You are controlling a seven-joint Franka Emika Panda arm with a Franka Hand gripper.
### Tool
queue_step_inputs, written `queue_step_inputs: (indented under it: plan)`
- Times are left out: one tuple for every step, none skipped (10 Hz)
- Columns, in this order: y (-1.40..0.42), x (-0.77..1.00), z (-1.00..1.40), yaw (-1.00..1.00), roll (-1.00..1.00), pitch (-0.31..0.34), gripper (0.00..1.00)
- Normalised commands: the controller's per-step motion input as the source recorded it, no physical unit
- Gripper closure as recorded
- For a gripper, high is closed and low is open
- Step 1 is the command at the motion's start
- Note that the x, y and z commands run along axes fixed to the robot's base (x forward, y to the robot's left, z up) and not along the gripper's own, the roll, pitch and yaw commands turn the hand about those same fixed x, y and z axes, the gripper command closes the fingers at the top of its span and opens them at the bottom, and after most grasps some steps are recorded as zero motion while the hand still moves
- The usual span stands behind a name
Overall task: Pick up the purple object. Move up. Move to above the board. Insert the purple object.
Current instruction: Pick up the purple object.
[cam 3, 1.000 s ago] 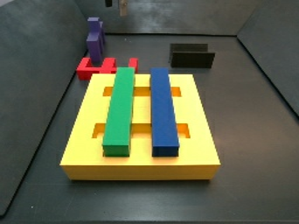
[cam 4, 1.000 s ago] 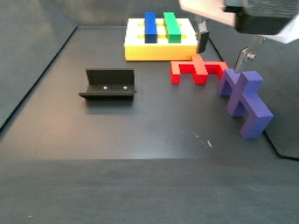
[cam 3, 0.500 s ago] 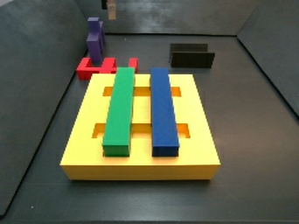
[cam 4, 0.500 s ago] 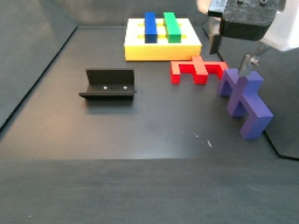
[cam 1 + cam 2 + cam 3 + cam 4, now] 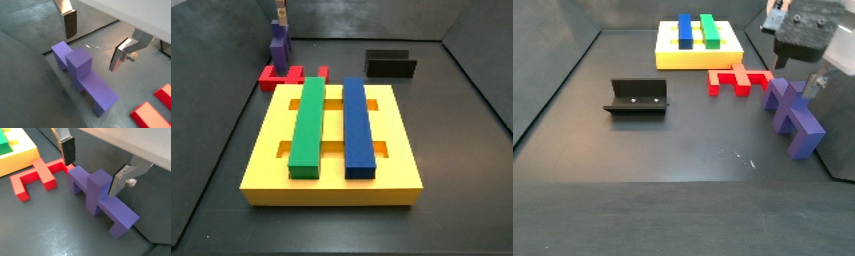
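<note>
My gripper grabs the purple object by the raised central stem (image 5: 79,59) next, since its long bar spreads out to both sides of its middle.
The purple object (image 5: 100,198) lies on the dark floor by the side wall, its stem pointing up; it also shows in the other views (image 5: 80,75) (image 5: 278,45) (image 5: 794,110). My gripper (image 5: 93,170) hangs open just above the purple object's stem, one finger (image 5: 67,153) on each side, touching nothing. From the side, the gripper (image 5: 798,72) sits low over the piece, and in a wrist view the gripper (image 5: 95,42) holds nothing. The yellow board (image 5: 331,190) (image 5: 700,58) stands apart, slots showing between two bars.
A green bar (image 5: 307,120) and a blue bar (image 5: 358,125) lie along the board. A red slotted piece (image 5: 40,175) (image 5: 740,80) sits between the board and the purple object. The fixture (image 5: 636,97) (image 5: 390,65) stands apart on the floor. Walls enclose the floor.
The gripper has moved down and across, from above and beside the purple object to low over it. The pieces have not moved.
</note>
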Motion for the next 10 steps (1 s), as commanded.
queue_step_inputs:
  plan:
    - [0.09,-0.1,-0.25,0.0,-0.18,0.0,0.0]
    - [-0.01,-0.07,-0.13,0.0,-0.1,0.0,0.0]
    - [-0.05,-0.06,-0.16,0.0,0.0,0.0,0.0]
    - [-0.04,-0.05,-0.19,0.0,0.0,0.0,0.0]
    - [-0.03,-0.07,-0.21,-0.01,0.02,0.0,0.0]
    - [-0.07,-0.14,-0.23,-0.09,0.08,0.0,0.0]
    - [-0.04,-0.08,-0.22,-0.15,0.14,0.0,0.0]
    - [-0.01,-0.01,-0.23,-0.25,0.21,0.017,0.0]
    - [0.0,-0.03,-0.19,-0.37,0.25,0.037,0.0]
    - [0.0,-0.14,-0.13,-0.33,0.26,0.021,0.0]
